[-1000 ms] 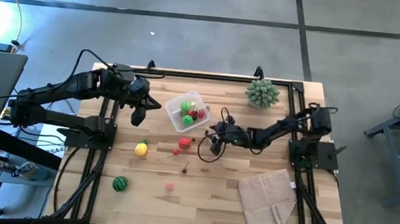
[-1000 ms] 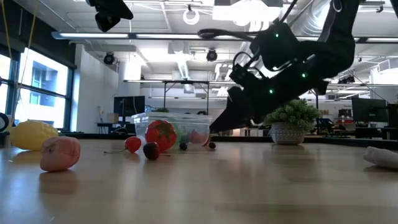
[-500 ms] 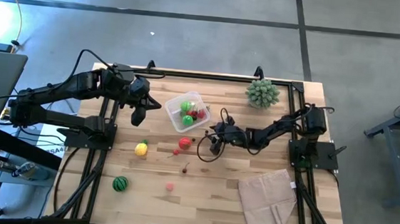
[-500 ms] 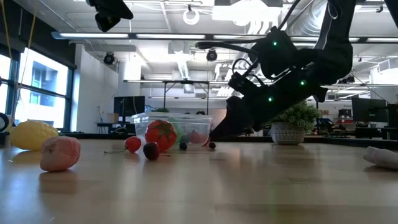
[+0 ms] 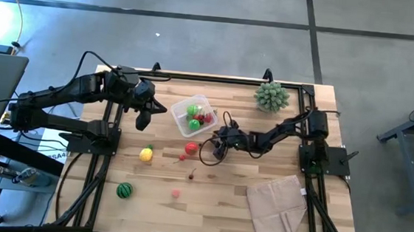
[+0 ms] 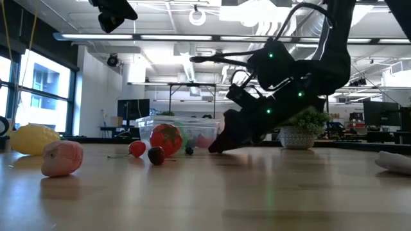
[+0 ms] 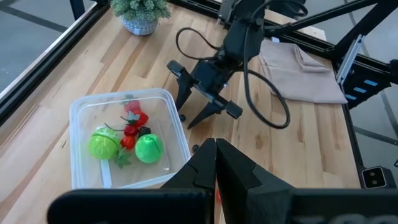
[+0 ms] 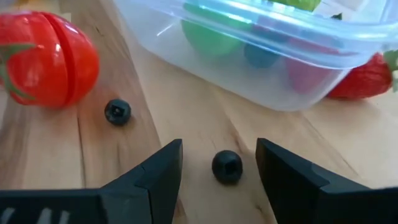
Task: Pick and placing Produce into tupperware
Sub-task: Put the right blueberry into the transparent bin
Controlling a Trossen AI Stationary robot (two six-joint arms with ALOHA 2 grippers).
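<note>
Next, the right gripper grabs the tiny dark berry (image 8: pixel 227 166) by its round sides to add it to the produce in the clear tupperware (image 8: pixel 283 59).
The clear tupperware (image 5: pixel 194 116) stands at the table's far middle with green rounds and red pieces inside. Around it on the wood lie a red tomato (image 5: pixel 191 147), a yellow lemon (image 5: pixel 146 154) and a striped melon ball (image 5: pixel 123 190). My right gripper (image 5: pixel 213 140) is low over the table just right of the tub, open, its fingers (image 8: pixel 155 171) on either side of a tiny dark berry (image 8: pixel 227 166) without touching it. A second dark berry (image 8: pixel 117 112) lies beside the tomato (image 8: pixel 46 59). My left gripper (image 7: pixel 216 146) waits shut, raised left of the tub.
A spiky green plant ball (image 5: pixel 271 97) stands at the far right corner and a beige folded cloth (image 5: pixel 277 207) lies near right. A strawberry (image 8: pixel 367 78) rests against the tub's wall. Small red and pink pieces (image 5: pixel 176 194) lie toward the near edge.
My right gripper has sunk toward the table and slid a little toward the tupperware, staying open. Its fingertips now stand just above the wood around the dark berry.
</note>
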